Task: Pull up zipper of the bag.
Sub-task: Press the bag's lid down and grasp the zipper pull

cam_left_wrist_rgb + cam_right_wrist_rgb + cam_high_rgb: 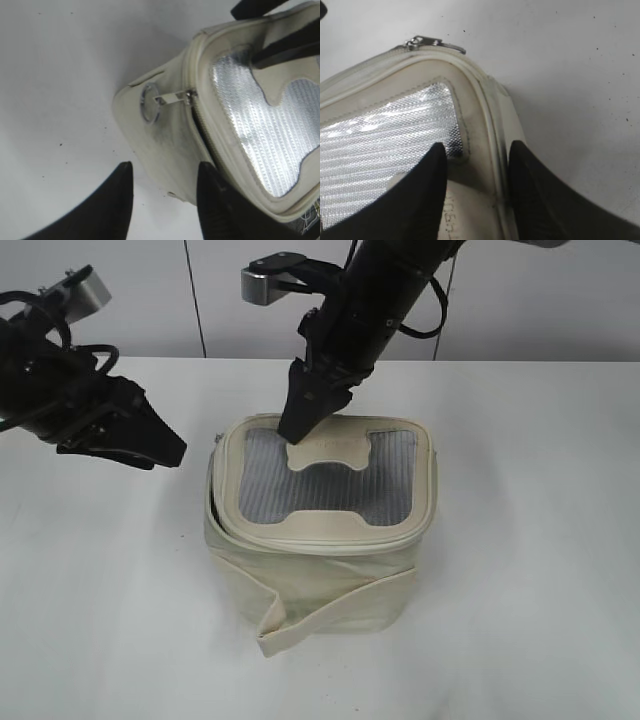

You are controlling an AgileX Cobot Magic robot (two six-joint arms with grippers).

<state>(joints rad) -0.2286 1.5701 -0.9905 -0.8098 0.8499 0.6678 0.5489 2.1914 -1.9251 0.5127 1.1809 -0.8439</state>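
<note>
My right gripper grabs the lid's back rim next, since the piped edge stands up around the mesh panel (pixel 265 480) (pixel 395 130), which lies broad and flat.
The cream bag (pixel 340 585) stands at the table's middle, its lid with grey mesh and an H-shaped patch (pixel 328 452) facing up. The zipper (pixel 214 502) gapes open along the left side. In the left wrist view a slider (pixel 188 96) with a silver ring pull (pixel 150 103) lies at the bag's corner (pixel 165 145). The same slider (pixel 418 42) shows in the right wrist view. My left gripper (pixel 172 448) (pixel 165 170) is open, left of the bag. My right gripper (pixel 300 420) (pixel 477 150) is open, pressing down over the lid's back rim (pixel 487 115).
The white table (pixel 530 540) spreads around the bag. A loose cream strap (pixel 300 620) hangs across the bag's front and touches the table. A grey wall (pixel 560 300) stands behind.
</note>
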